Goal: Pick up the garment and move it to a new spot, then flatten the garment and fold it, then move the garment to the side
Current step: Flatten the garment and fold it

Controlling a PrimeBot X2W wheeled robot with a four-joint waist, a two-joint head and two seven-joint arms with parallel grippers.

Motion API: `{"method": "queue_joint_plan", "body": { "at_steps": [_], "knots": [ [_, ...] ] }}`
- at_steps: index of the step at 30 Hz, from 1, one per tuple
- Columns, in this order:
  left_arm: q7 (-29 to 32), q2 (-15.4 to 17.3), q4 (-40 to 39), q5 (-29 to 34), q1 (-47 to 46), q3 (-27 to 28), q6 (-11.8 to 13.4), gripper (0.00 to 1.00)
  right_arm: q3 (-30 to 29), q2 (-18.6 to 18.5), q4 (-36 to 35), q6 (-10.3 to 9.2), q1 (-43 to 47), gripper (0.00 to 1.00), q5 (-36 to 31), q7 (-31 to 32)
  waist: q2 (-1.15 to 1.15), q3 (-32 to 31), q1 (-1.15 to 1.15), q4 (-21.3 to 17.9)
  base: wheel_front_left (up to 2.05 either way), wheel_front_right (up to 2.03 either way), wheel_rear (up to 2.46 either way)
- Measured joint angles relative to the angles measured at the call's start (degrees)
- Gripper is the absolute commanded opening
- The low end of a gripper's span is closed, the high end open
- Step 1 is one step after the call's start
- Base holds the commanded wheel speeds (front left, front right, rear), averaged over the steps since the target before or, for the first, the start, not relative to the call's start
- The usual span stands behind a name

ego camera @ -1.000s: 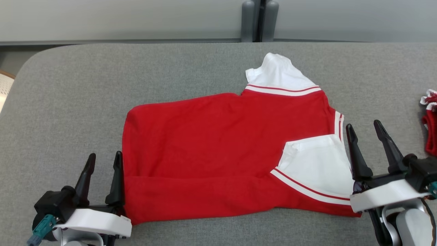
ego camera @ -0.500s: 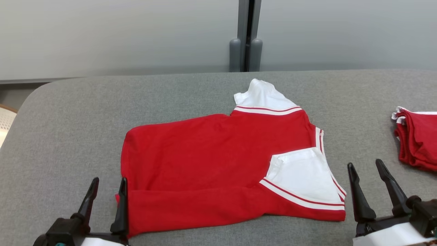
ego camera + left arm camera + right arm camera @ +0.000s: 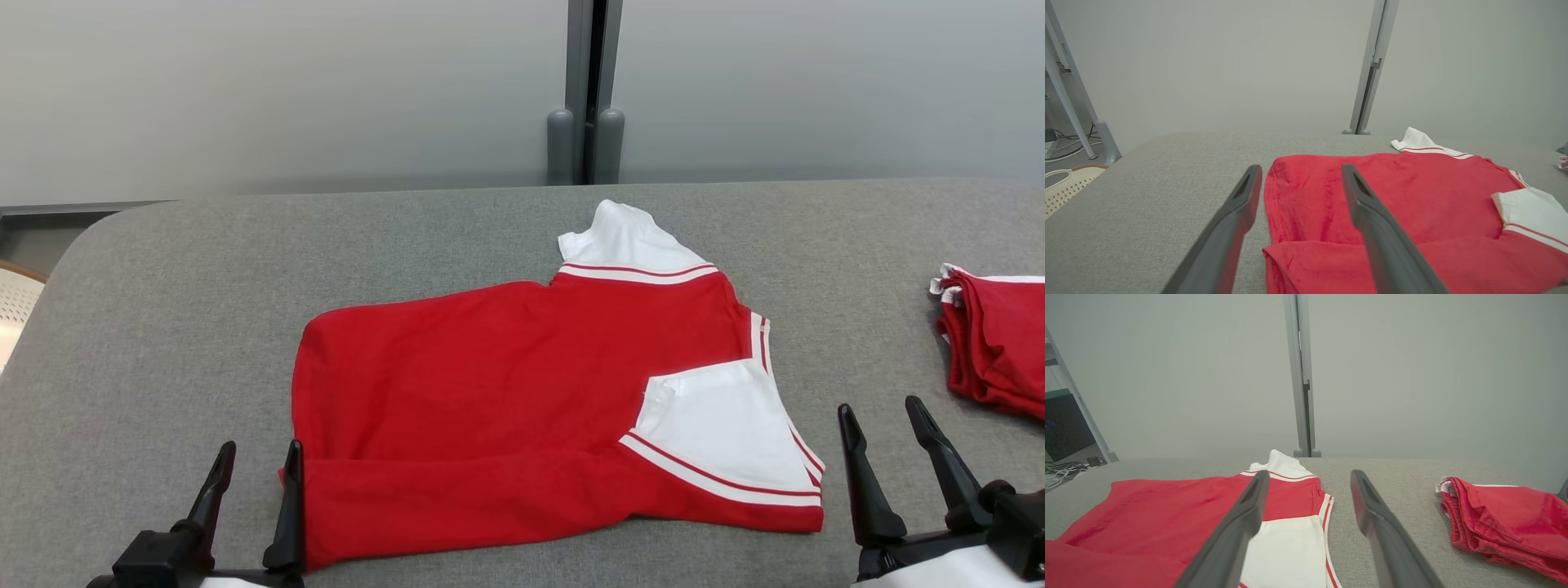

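Note:
The left gripper picks up the red shirt [image 3: 509, 382] by its folded hem corner [image 3: 321, 550] next, to move it to a new spot.
The garment [image 3: 506, 392] is a red T-shirt with white sleeves and striped trim, lying flat mid-table with its near long edge folded over itself and one sleeve laid on top. It also appears in the left wrist view [image 3: 1412, 204] and the right wrist view [image 3: 1167, 510]. My left gripper [image 3: 257, 447] stands open at the garment's near left corner, its right finger at the red hem. Beyond the near right corner my right gripper [image 3: 882, 404] is open over bare cloth. Neither holds anything.
The table [image 3: 163, 327] is covered in grey fabric with a rounded far-left corner. A pile of folded red clothes [image 3: 992, 343] lies at the right edge, also in the right wrist view [image 3: 1506, 522]. A grey post [image 3: 586, 90] stands behind; a pale perforated basket [image 3: 12, 302] sits off the left.
The head camera has tilted up, so the whole picture slid down and more of the red pile came into view. Both grippers have drawn back toward the near edge, the left one's right finger still over the garment's left edge, both staying open.

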Motion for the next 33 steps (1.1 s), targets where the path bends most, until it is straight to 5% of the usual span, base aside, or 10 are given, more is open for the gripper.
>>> {"method": "queue_joint_plan", "body": {
  "at_steps": [8,24,25,26,27,28,29,33],
  "knots": [
    [1.89,-0.37,3.44,-1.35,-0.17,-1.36,-0.71,1.0,0.22,-0.1,3.18,0.0,-0.03,1.0,0.71,0.16,0.0,0.87,0.0,0.37,0.0,0.0,0.0],
    [3.02,-4.23,23.23,-8.34,-7.03,-3.11,-8.66,1.0,2.69,0.74,26.14,0.0,-7.01,1.0,5.22,-1.66,0.0,7.52,0.0,1.95,0.0,0.0,0.0],
    [3.13,-4.23,23.64,-8.64,-7.39,-3.21,-9.29,0.95,2.93,0.53,27.46,0.0,-7.47,1.0,5.75,-1.67,0.0,7.75,0.0,2.13,0.0,0.0,0.0],
    [3.26,-4.03,23.96,-8.61,-7.73,-3.47,-9.72,0.71,3.19,0.44,28.28,0.0,-7.97,1.0,6.3,-1.7,0.0,7.96,0.0,2.22,0.0,0.0,0.0],
    [3.42,-3.77,24.28,-8.61,-8.1,-3.71,-10.13,0.27,3.63,0.44,28.84,0.0,-8.55,0.84,7.12,-1.72,0.0,8.15,0.0,2.26,0.0,0.0,0.0],
    [3.43,-3.67,24.43,-8.64,-8.25,-3.77,-10.31,0.0,4.07,0.53,29.13,0.0,-9.0,0.42,8.58,-1.86,0.0,8.26,0.0,2.28,0.0,0.0,0.0],
    [3.0,-3.63,24.54,-8.65,-8.27,-3.61,-10.43,0.0,4.47,0.55,29.5,-0.01,-9.42,0.0,10.06,-1.92,0.0,8.35,0.0,2.25,0.0,0.0,0.0],
    [2.59,-2.8,24.6,-9.18,-8.28,-2.92,-10.45,0.0,6.44,-0.62,30.33,0.07,-9.88,0.0,12.45,-2.65,0.0,8.66,0.0,2.12,0.0,0.0,0.0]
  ]
}}
